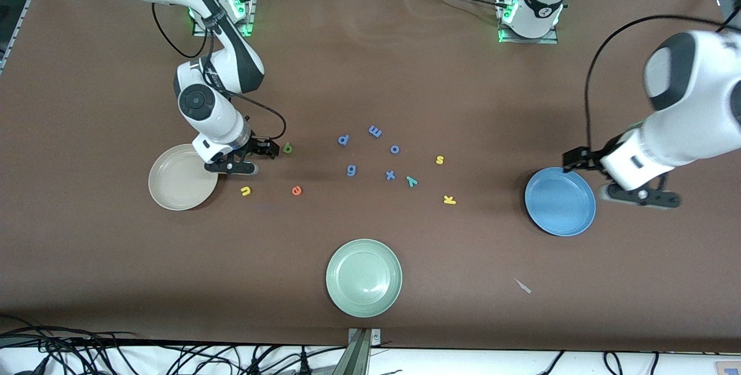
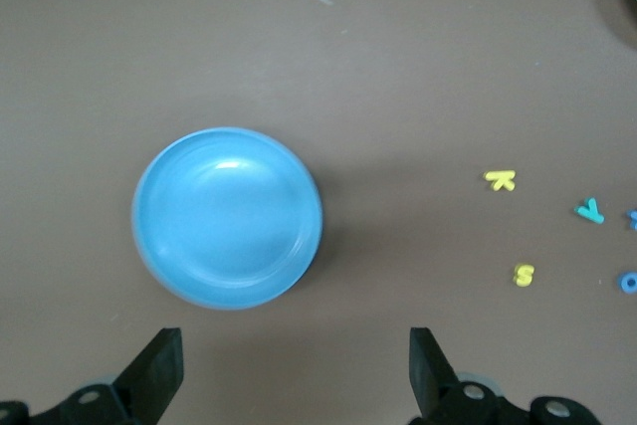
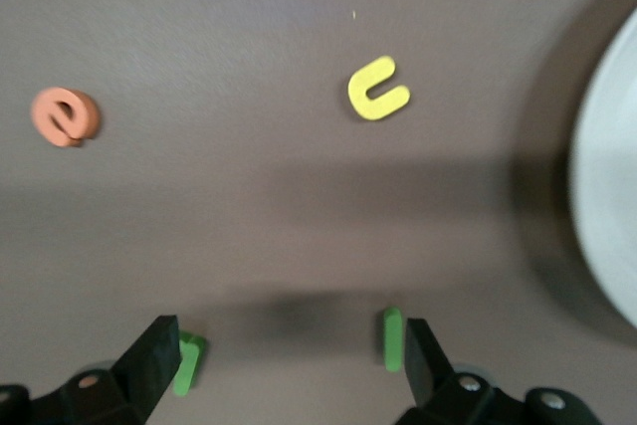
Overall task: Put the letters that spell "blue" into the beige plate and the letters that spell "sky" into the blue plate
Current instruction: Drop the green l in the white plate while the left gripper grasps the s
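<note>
The green l is off-centre in the right wrist view, with bare table between my right gripper's fingers, so moving that gripper about 4 cm toward the white plate and about 3 cm down should come next, before closing on the l.
My right gripper [image 1: 231, 168] [image 3: 287, 365] hangs open beside the beige plate [image 1: 173, 181] [image 3: 609, 196]. Below it lie the green b [image 1: 288, 147] [image 3: 189, 363] and green l [image 3: 393, 338], one close to each finger; the arm hides the l in the front view. Yellow u [image 1: 246, 191] [image 3: 378, 90] and orange e [image 1: 296, 190] [image 3: 65, 116] lie nearer the front camera. Yellow s [image 1: 439, 160] [image 2: 524, 274], yellow k [image 1: 449, 199] [image 2: 501, 180] and teal y [image 1: 411, 181] [image 2: 590, 211] lie mid-table. My left gripper [image 1: 639, 194] [image 2: 294, 375] is open over bare table beside the blue plate [image 1: 560, 201] [image 2: 227, 216].
Blue letters p [image 1: 343, 140], m [image 1: 374, 131], o [image 1: 395, 149], g [image 1: 351, 170] and x [image 1: 390, 175] lie between the two letter groups. A pale green plate [image 1: 363, 278] sits near the front edge. A small pale scrap [image 1: 523, 286] lies nearer the front camera than the blue plate.
</note>
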